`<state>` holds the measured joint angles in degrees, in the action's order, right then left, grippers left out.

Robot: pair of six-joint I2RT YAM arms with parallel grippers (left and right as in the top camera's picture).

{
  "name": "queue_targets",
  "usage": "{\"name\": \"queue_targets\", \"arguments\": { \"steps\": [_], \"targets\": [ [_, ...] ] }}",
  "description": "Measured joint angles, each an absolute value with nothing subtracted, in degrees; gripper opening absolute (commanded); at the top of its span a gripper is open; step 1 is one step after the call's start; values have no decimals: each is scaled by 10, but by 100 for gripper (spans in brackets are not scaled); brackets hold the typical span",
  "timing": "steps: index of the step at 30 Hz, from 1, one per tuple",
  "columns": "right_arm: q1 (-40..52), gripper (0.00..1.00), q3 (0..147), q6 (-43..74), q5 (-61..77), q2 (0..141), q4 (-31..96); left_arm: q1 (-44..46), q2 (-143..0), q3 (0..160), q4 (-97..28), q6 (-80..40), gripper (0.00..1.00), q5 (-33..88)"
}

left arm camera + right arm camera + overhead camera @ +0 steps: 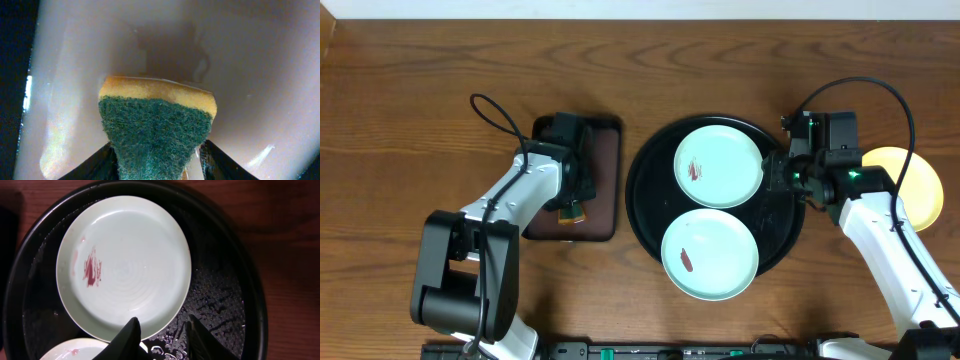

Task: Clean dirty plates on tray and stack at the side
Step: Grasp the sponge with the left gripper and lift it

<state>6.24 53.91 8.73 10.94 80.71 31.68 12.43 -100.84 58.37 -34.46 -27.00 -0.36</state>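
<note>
The sponge has its green side on top. My left gripper next needs to grab it by its opposite sides, leaving the yellow bottom free to clean plates.
The black round tray [642, 190] [225, 255] holds two mint-white plates. Both the upper plate [718, 165] [125, 265] and the lower plate [710, 253] [75, 351] carry a reddish smear. A pale yellow plate [922, 185] lies on the table to the right, partly under my right arm. My right gripper [776, 172] [163, 320] stands open astride the upper plate's near rim, one finger over the plate and one over the wet tray. My left gripper [570, 205] [158, 145] is open around a green-and-yellow sponge [155, 125] [574, 212], with a small gap at one finger.
A smaller dark-brown rectangular tray [605, 180] [250, 75] lies left of the black tray, under the sponge and my left gripper. Water droplets cover the black tray's floor. Bare wood tabletop surrounds both trays.
</note>
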Motion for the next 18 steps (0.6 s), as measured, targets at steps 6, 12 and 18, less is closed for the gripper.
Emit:
{"name": "queue_targets", "arguments": {
  "steps": [6,12,18],
  "targets": [
    [62,29,539,87,109,807,317,124,-1008,584,-347,-270,52,1],
    [62,29,539,87,109,807,317,124,-1008,584,-357,-270,53,1],
    [62,29,539,87,109,807,317,124,-1008,584,-356,-270,54,1]
  ]
}}
